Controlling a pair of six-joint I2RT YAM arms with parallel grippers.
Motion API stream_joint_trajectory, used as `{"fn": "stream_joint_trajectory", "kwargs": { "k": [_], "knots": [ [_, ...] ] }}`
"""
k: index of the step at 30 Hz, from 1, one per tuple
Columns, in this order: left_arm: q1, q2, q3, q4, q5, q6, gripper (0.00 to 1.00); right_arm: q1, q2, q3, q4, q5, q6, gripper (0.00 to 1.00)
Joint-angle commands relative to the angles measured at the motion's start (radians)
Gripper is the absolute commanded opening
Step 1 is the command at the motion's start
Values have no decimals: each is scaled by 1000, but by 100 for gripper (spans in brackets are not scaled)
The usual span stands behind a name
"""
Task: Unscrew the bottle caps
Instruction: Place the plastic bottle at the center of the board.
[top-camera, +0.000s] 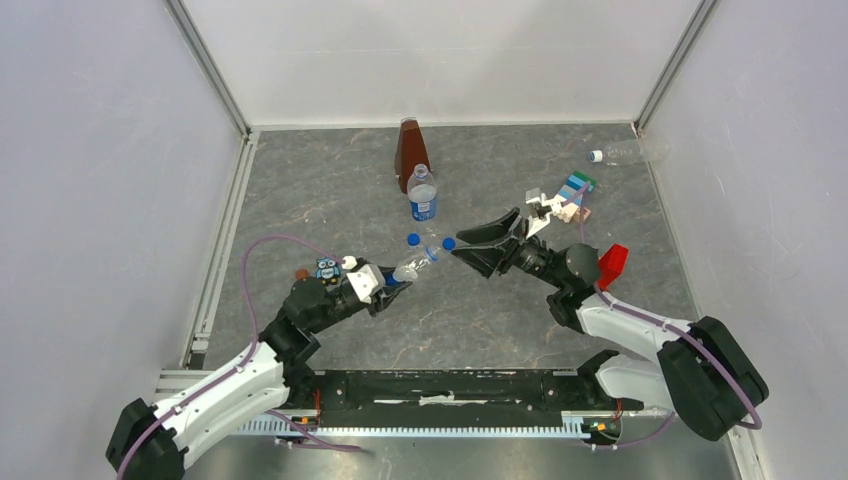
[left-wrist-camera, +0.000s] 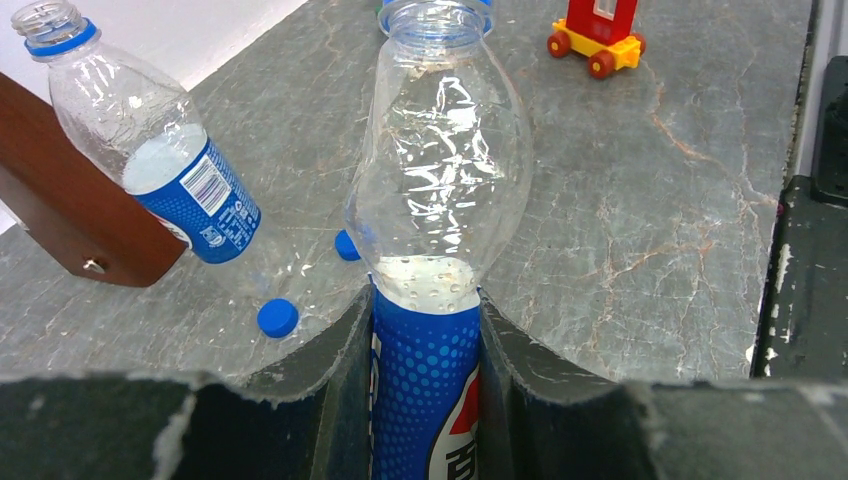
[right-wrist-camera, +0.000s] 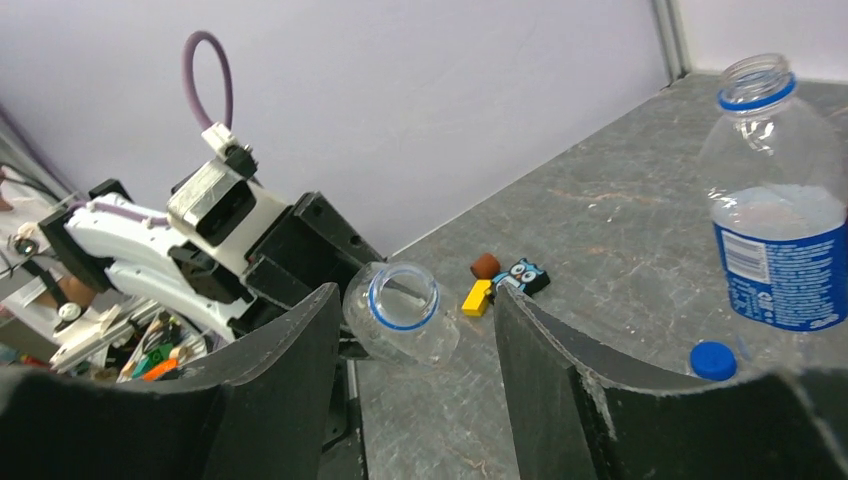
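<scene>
My right gripper grabs the clear bottle by its neck (top-camera: 433, 252) (right-wrist-camera: 404, 297) next, which lets my left gripper release it. Then my right gripper sets it upright.
My left gripper (top-camera: 392, 277) (left-wrist-camera: 425, 300) is shut on the blue label of a clear bottle (top-camera: 412, 267) (left-wrist-camera: 440, 170), which it holds tilted above the table. The bottle's open mouth (right-wrist-camera: 402, 297) points at my right gripper (top-camera: 462, 247) (right-wrist-camera: 415, 295), which is open with nothing between its fingers, just short of the neck. Two blue bottle caps (top-camera: 413, 239) (top-camera: 449, 243) lie loose on the table, also seen as cap (left-wrist-camera: 277, 318) and cap (right-wrist-camera: 713, 360). A second labelled bottle (top-camera: 423, 197) (right-wrist-camera: 775, 230) stands uncapped. A third, unlabelled bottle (top-camera: 628, 153) lies at the back right with a white cap (top-camera: 596, 156) on it.
A brown pyramid-shaped object (top-camera: 409, 150) (left-wrist-camera: 70, 210) stands right behind the upright bottle. An owl toy (top-camera: 327, 268) and a yellow block (right-wrist-camera: 477, 297) lie by my left wrist. Toy blocks (top-camera: 570, 195) and a red piece (top-camera: 612, 262) sit near my right arm.
</scene>
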Motion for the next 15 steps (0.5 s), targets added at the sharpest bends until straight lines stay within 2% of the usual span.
{"fn": "stream_joint_trajectory", "kwargs": {
  "k": [1,11,15],
  "knots": [
    [4,5,45,74,33,-60,23,8,-7,31,30,-96,5,63],
    [4,66,62,107,78,-83,23,41,6,57,-20,-79,-10,64],
    [4,101,64,155,101,-106,23,44,10,72,-102,-49,-44,65]
  ]
}}
